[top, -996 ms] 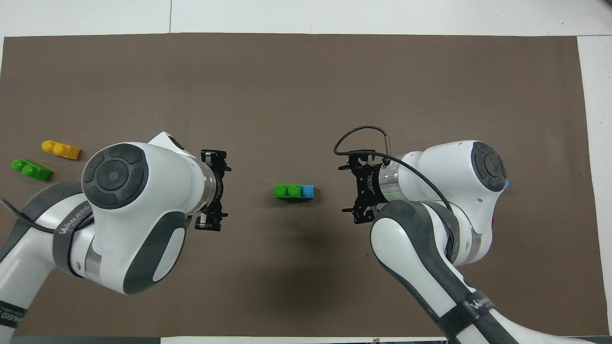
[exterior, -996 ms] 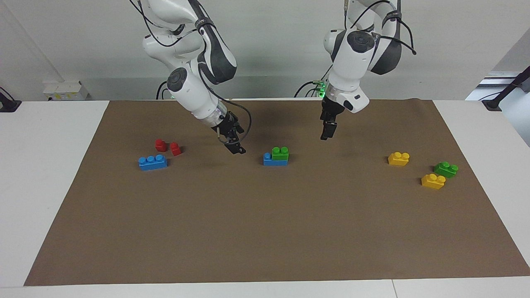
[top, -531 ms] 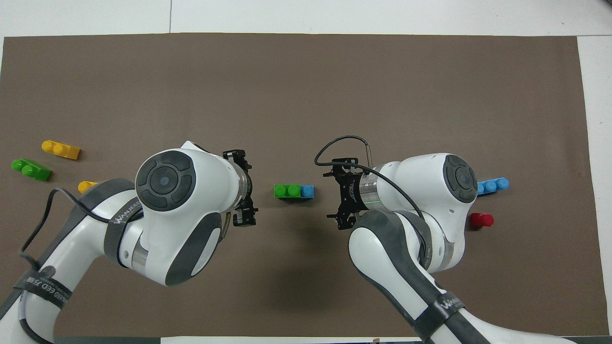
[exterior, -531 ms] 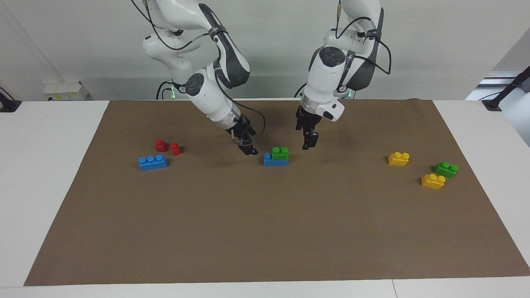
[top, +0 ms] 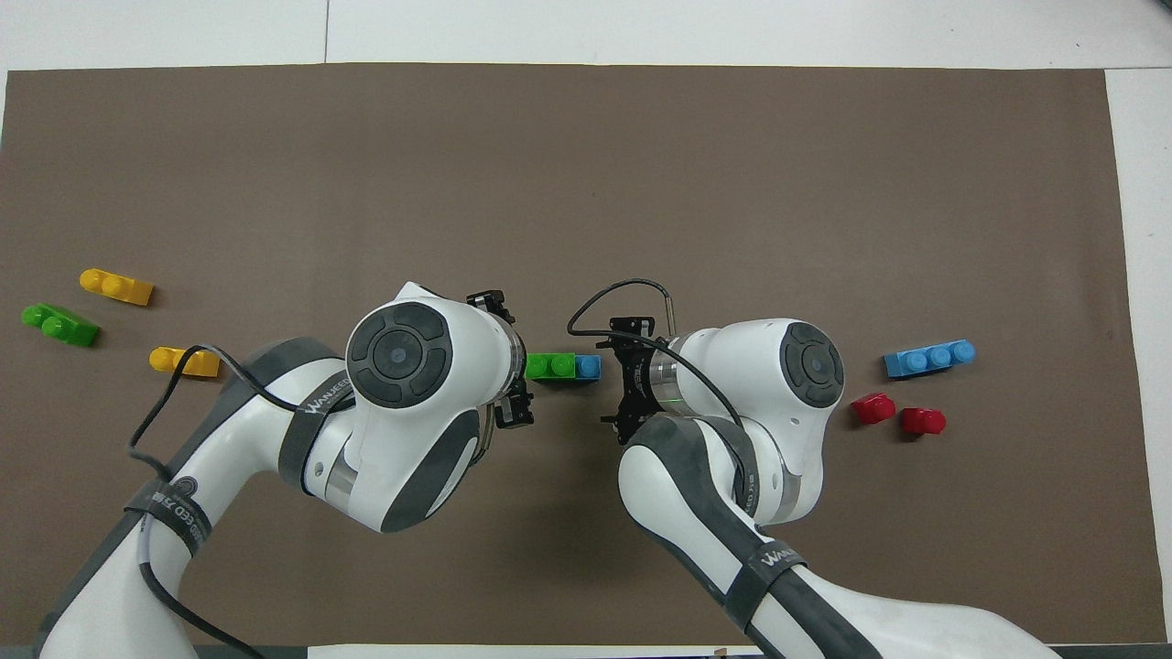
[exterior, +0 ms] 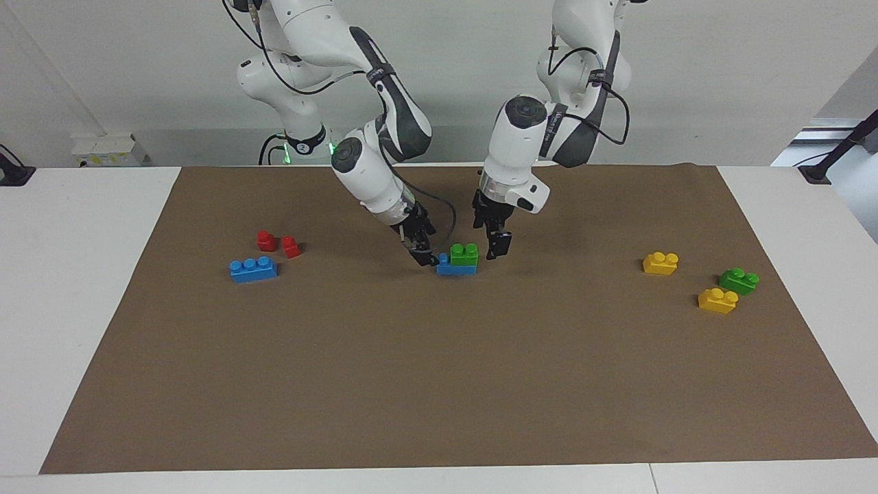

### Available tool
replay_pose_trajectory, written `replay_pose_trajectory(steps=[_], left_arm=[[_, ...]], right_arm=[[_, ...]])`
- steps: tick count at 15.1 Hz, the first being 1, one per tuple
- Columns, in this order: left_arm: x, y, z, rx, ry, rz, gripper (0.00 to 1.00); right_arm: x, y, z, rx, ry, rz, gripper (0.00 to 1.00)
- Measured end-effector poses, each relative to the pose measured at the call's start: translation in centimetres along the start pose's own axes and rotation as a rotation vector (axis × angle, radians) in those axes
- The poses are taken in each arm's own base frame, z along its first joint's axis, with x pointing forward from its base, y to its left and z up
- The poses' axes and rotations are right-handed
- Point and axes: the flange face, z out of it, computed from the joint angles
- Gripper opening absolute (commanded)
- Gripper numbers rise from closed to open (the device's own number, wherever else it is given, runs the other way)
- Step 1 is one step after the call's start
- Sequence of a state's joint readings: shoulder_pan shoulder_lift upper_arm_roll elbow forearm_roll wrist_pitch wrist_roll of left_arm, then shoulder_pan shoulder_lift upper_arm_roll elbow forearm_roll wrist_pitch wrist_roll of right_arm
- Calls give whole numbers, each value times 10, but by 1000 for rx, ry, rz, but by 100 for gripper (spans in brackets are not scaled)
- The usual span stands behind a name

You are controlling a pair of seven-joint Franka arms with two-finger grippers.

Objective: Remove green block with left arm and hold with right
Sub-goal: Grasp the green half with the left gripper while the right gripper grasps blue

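Next, the right gripper grabs the blue brick's bare stud end (top: pixel 590 367), which leaves the green block (top: pixel 551 366) free to come off.
The green block (exterior: pixel 464 254) sits stacked on one end of a blue brick (exterior: pixel 455 268) in the middle of the brown mat; it also shows in the overhead view (top: pixel 549 366), with the blue brick's bare stud (top: pixel 589 367) beside it. My left gripper (exterior: pixel 491 237) is open, low beside the green block's end, apart from it; it also shows in the overhead view (top: pixel 511 360). My right gripper (exterior: pixel 424 248) is open, low at the blue brick's bare end; in the overhead view (top: pixel 625 375) it stands close beside that end. I cannot tell if it touches.
Toward the right arm's end lie a blue three-stud brick (exterior: pixel 254 268) and two red pieces (exterior: pixel 278 243). Toward the left arm's end lie two yellow bricks (exterior: pixel 660 263) (exterior: pixel 717 300) and a darker green brick (exterior: pixel 739 280). The brown mat (exterior: pixel 439 384) covers the table.
Both grippers have moved inward and down toward the stacked bricks, the left toward the green block's end, the right toward the blue brick's bare end. The bricks have not moved.
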State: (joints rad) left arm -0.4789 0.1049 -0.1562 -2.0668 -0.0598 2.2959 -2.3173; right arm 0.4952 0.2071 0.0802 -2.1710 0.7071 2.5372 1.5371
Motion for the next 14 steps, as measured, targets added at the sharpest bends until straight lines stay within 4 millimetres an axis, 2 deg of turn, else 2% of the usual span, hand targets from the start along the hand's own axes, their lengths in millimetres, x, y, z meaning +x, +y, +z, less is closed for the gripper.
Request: replay_pose_trajectory(steps=[4, 9, 14], left_arm=[[-8, -5, 18, 11, 3, 4, 100], [-19, -12, 42, -16, 51, -18, 100], [-21, -9, 46, -20, 53, -23, 100]], right_arm=[[7, -3, 8, 20, 8, 15, 99], [4, 0, 22, 42, -13, 22, 99], [2, 2, 25, 44, -11, 17, 99]])
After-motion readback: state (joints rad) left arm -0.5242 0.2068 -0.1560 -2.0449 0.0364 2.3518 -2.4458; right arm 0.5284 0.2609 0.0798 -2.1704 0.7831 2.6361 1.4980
